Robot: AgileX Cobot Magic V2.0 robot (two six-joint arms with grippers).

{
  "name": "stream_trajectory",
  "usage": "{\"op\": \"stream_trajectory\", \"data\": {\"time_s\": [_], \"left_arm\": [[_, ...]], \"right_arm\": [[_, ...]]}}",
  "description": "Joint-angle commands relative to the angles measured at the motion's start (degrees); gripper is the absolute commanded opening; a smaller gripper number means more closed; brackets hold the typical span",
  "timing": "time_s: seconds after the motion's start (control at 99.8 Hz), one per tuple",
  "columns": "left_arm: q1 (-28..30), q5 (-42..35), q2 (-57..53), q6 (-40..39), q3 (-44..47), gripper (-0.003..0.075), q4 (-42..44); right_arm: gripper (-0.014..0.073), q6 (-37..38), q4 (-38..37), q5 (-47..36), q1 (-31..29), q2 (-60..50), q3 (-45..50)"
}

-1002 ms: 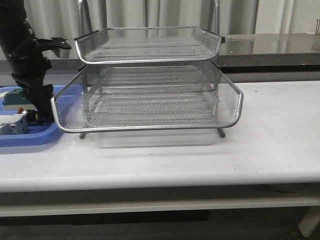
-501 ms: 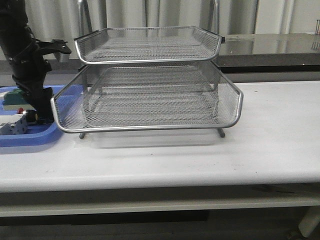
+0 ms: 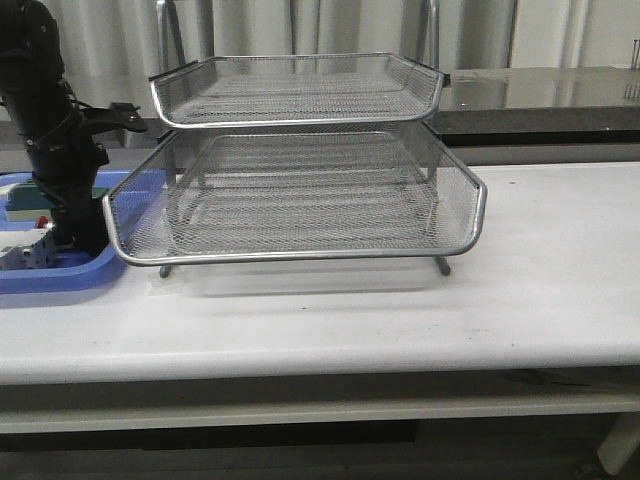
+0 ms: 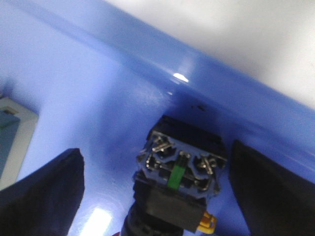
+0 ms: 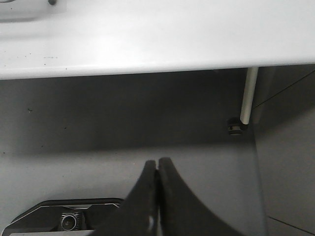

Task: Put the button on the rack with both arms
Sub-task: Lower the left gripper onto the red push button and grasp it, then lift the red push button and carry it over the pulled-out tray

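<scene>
My fingers are low next to the button's black body (image 4: pixel 178 177) in the left wrist view. My left gripper should close on the button now, as it would hold it.
The button (image 4: pixel 181 173) lies on the floor of the blue tray (image 4: pixel 93 93), close to the tray's wall. Its bluish rear end with metal screws faces the camera, and a yellow tab shows on its black body. My left gripper (image 4: pixel 156 162) is open, one finger on each side of the button and neither touching it. In the front view the left gripper (image 3: pixel 72 232) reaches down into the blue tray (image 3: pixel 60 275), left of the wire-mesh rack (image 3: pixel 300 255). A red spot of the button (image 3: pixel 40 220) shows beside the arm. My right gripper (image 5: pixel 157 164) is shut and empty, higher than the table top.
A white block (image 3: pixel 25 250) and a green-topped block (image 3: pixel 22 196) also lie in the blue tray. The rack's bottom tier is slid forward, its rim close to the left arm. A table leg (image 5: pixel 248 96) shows in the right wrist view.
The left arm has come down a little into the blue tray. The rack has not moved.
</scene>
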Motion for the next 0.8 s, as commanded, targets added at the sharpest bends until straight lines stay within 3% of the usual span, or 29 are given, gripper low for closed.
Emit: {"op": "stream_trajectory", "data": {"time_s": [0.0, 0.13, 0.321, 0.391, 0.511, 0.792], "left_arm": [[0.16, -2.30, -2.16, 0.00, -1.10, 0.0569, -0.38], [0.16, -1.64, -2.16, 0.04, -1.10, 0.0467, -0.38], [0.16, -0.87, -2.16, 0.04, -1.10, 0.0166, -0.38], [0.16, -0.87, -2.16, 0.04, -1.10, 0.0090, -0.38], [0.16, -0.74, -2.43, 0.04, -1.10, 0.0042, -0.38], [0.16, 6.07, -4.17, -1.16, -7.94, 0.0041, -1.22]], "right_arm": [[-0.0069, -0.13, -0.98, -2.64, -0.20, -0.21, -2.03], [-0.0069, -0.13, -0.98, -2.64, -0.20, -0.21, -2.03], [-0.0069, -0.13, -0.98, -2.64, -0.20, -0.21, -2.03], [-0.0069, -0.13, -0.98, -2.64, -0.20, -0.21, -2.03], [-0.0069, -0.13, -0.98, -2.64, -0.20, -0.21, -2.03], [-0.0069, -0.13, -0.98, -2.64, -0.20, -0.21, -2.03]]}}
